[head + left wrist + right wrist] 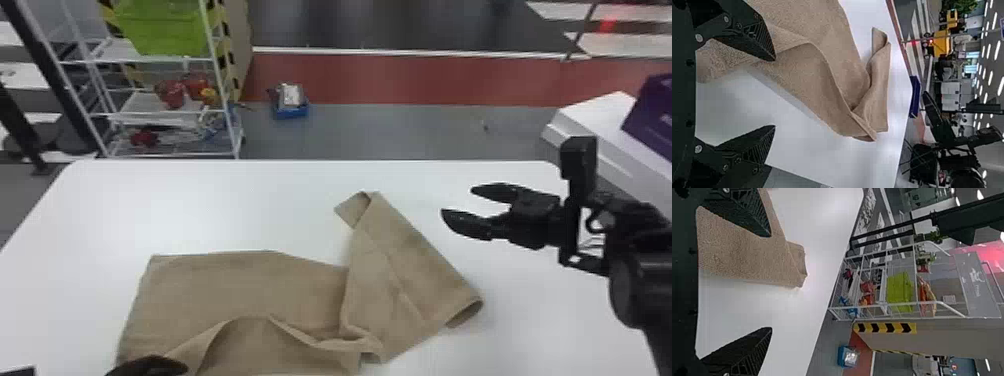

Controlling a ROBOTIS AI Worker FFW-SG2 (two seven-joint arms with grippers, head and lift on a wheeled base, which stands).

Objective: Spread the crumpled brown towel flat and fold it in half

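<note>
My right gripper grabs the towel by that corner (357,205) next, since the towel's flap (400,265) is folded over at a slant with its corner sticking out.
The brown towel (250,285) lies partly spread on the table, its left part fairly flat, its near edge raised in a fold and its right part folded over at a slant. My left gripper (150,367) is at the near-left edge of the towel; in the left wrist view the same gripper (774,94) stands open, one finger over the towel (801,70). My right gripper (456,202) is open above the table, right of the towel's far corner. In the right wrist view that gripper (770,282) has the towel (750,254) beyond its fingers.
The white table (200,210) extends around the towel. Behind it on the left stands a wire shelf (165,114) with a green bin (162,27). A small blue box (290,107) is on the floor, and white boxes (600,120) stand at the right.
</note>
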